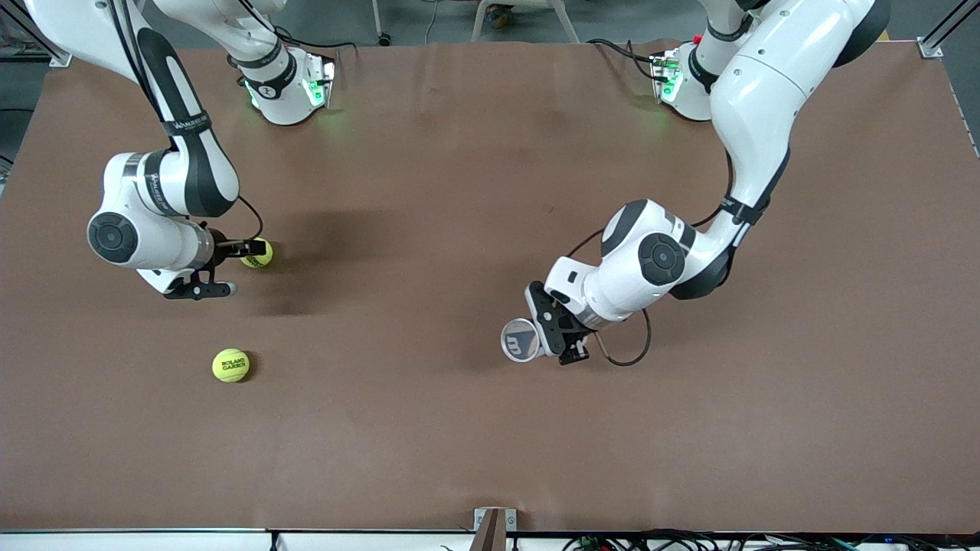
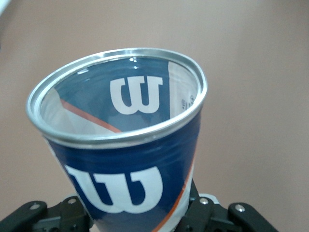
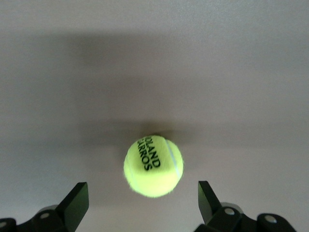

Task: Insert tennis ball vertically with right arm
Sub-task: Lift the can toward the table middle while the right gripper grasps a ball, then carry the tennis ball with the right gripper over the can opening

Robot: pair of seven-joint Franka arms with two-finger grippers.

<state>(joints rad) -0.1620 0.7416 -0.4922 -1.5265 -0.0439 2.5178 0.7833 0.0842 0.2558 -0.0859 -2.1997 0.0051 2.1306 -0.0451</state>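
Observation:
The tennis ball will go into the can [image 1: 521, 339], so my right gripper will next grip it by its felt sides on either side of the black lettering [image 1: 258, 254].
A yellow-green tennis ball [image 1: 257, 253] lies on the brown table toward the right arm's end. My right gripper [image 1: 233, 268] is open and empty, low beside this ball. In the right wrist view the ball [image 3: 153, 165] lies just ahead of the gripper [image 3: 143, 202], in line with the gap, and neither of the fingers [image 3: 77, 203] touches it. A second tennis ball [image 1: 230, 365] lies nearer to the front camera. My left gripper [image 1: 557, 334] is shut on a blue Wilson ball can [image 1: 521, 339]. The can's open, silver-rimmed mouth shows in the left wrist view [image 2: 130, 159], and it looks empty inside.
The bare brown table [image 1: 429, 191] spreads between the two arms. A small metal bracket [image 1: 494, 523] sits at the table's edge nearest the front camera. The arm bases [image 1: 291, 88] stand at the edge farthest from it.

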